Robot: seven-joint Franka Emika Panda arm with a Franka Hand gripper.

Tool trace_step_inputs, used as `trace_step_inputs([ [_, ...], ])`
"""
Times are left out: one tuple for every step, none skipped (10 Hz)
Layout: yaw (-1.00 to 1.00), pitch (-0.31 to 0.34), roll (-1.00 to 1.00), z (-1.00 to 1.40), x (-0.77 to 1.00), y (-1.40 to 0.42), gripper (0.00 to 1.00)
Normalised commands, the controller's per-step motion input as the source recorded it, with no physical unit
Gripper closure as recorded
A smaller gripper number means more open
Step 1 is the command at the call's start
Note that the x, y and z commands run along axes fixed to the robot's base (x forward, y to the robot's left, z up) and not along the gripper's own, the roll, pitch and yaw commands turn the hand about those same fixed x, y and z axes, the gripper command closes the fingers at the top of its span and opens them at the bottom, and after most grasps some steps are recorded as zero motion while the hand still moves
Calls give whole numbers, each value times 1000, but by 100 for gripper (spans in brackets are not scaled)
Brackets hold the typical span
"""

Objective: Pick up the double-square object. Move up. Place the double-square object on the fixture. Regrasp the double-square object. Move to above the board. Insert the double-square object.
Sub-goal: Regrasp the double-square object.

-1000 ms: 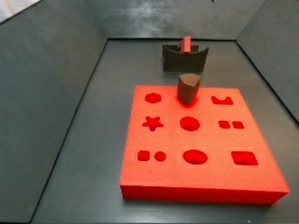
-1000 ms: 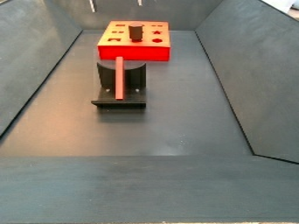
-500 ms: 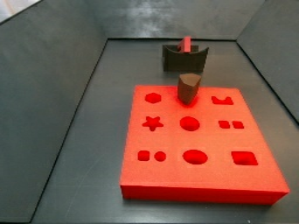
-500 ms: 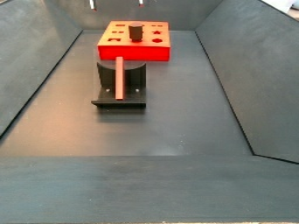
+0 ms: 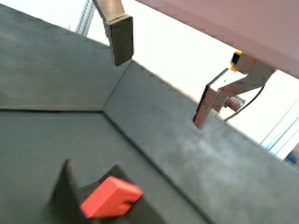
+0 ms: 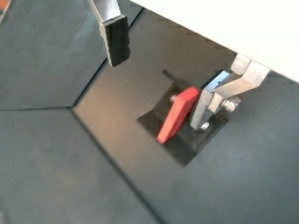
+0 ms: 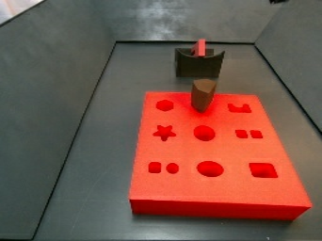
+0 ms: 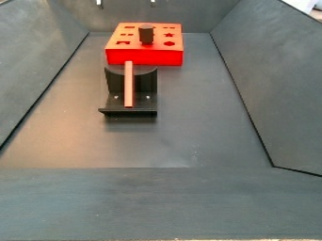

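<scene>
The robot's gripper will next insert the double-square object into the board (image 7: 217,151), so it will grab the object by its upper end, which stands out of the fixture.
The double-square object (image 7: 201,47), a long red bar, stands on edge in the notch of the dark fixture (image 7: 199,66) behind the red board (image 7: 217,151). It also shows in a side view (image 8: 130,83) on the fixture (image 8: 128,105), and in both wrist views (image 5: 111,197) (image 6: 177,114). My gripper (image 5: 167,74) (image 6: 162,74) is open and empty, well above the object and the fixture (image 6: 176,144). Nothing is between its fingers (image 5: 121,39) (image 6: 114,39). In a side view only its fingertips (image 8: 98,5) show at the upper edge.
A brown upright peg (image 7: 202,94) with a slanted top stands in the board's far middle, just in front of the fixture, and shows again in a side view (image 8: 145,36). Dark sloping walls enclose the floor on both sides.
</scene>
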Motion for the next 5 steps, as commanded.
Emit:
trace_step_inputs([
  [89, 106, 832, -11, 91, -39, 0],
  [101, 108, 633, -15, 93, -38, 0],
  [118, 103, 378, -14, 88, -38, 0],
  [129, 89, 238, -8, 80, -24, 0],
  [59, 120, 130, -1000, 30, 79, 0],
])
